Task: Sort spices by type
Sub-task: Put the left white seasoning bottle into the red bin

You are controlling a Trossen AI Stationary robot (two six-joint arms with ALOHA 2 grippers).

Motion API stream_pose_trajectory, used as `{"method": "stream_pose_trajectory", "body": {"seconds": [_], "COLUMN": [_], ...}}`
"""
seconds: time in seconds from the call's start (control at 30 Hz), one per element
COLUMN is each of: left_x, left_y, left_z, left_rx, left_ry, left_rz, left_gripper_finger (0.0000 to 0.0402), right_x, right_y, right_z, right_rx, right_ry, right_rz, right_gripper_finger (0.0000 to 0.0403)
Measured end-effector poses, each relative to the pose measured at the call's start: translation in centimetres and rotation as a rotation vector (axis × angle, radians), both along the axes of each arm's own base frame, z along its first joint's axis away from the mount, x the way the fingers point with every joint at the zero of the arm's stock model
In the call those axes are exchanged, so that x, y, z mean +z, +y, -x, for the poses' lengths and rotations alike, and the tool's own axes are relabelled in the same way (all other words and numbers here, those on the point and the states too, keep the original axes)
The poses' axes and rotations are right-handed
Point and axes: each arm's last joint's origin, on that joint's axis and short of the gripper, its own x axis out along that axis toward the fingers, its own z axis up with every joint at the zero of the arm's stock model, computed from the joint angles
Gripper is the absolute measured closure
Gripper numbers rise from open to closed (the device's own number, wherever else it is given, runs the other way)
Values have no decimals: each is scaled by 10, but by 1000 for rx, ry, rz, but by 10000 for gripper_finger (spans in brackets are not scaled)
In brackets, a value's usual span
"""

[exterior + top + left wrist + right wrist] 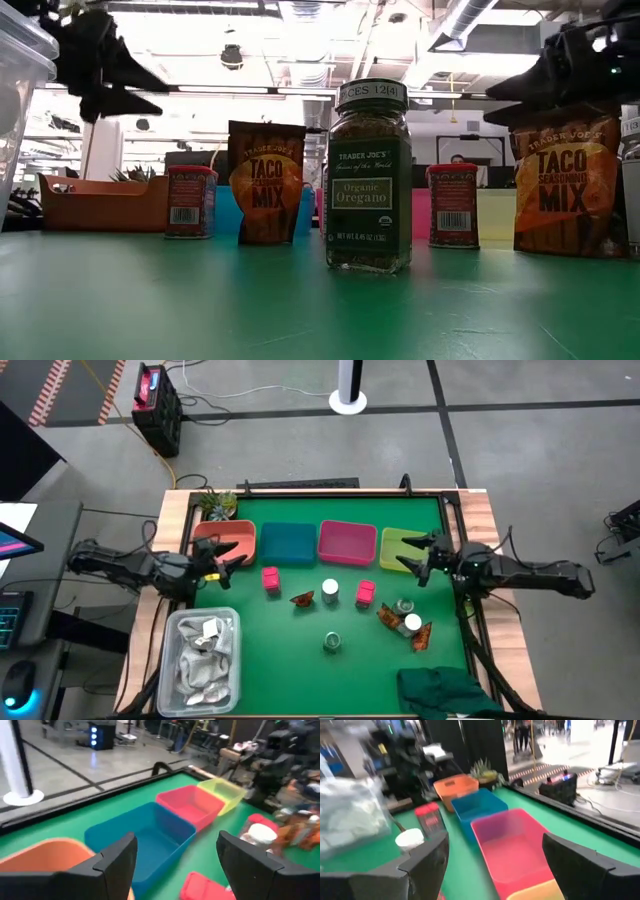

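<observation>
My right gripper grips the jar at the end with the white cap (330, 586) next, to sort the white-capped jar into the pink bin (347, 542).
The spices stand on the green mat near the bins. There are two red spice tins (270, 579) (365, 593), two white-capped jars (330, 591) (411, 624), orange-brown foil packets (303, 599) (388, 616) (422, 637) and round greenish glass jars (332, 643) (404, 606). In the low view the oregano jar (369, 180) stands upright in front. My left gripper (235, 557) hovers open at the mat's left edge, beside the orange bin (225, 540). My right gripper (412, 560) hovers open over the yellow-green bin (405, 548). Neither holds anything.
Blue bin (288, 543) and pink bin (347, 544) sit between the orange and yellow-green ones along the far side. A clear tub of white wrappers (205, 660) stands at the near left. A dark green cloth (450, 690) lies at the near right, and a small plant (215, 503) in the far left corner.
</observation>
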Motion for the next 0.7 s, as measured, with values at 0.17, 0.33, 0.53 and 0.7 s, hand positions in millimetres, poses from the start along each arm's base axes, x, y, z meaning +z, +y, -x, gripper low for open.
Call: {"method": "stream_pose_trajectory", "body": {"seconds": [0.17,0.33,0.53,0.7], "left_x": [20,45,56,49], "left_y": [1,2,3,3], "left_z": [-3,-13,-35,-50], "left_rx": [-32,9,63,73], "left_ry": [50,118,222,304], "left_rz": [-30,-109,-172,-185], "left_gripper_finger": [146,146,146,146], "right_x": [20,42,66,86], "right_y": [-2,-4,5,19], "right_z": [-22,-56,-104,-148], "right_rx": [11,57,190,307], "right_ry": [130,338,598,706], "right_rz": [40,101,195,249], "right_gripper_finger": [58,58,52,33]}}
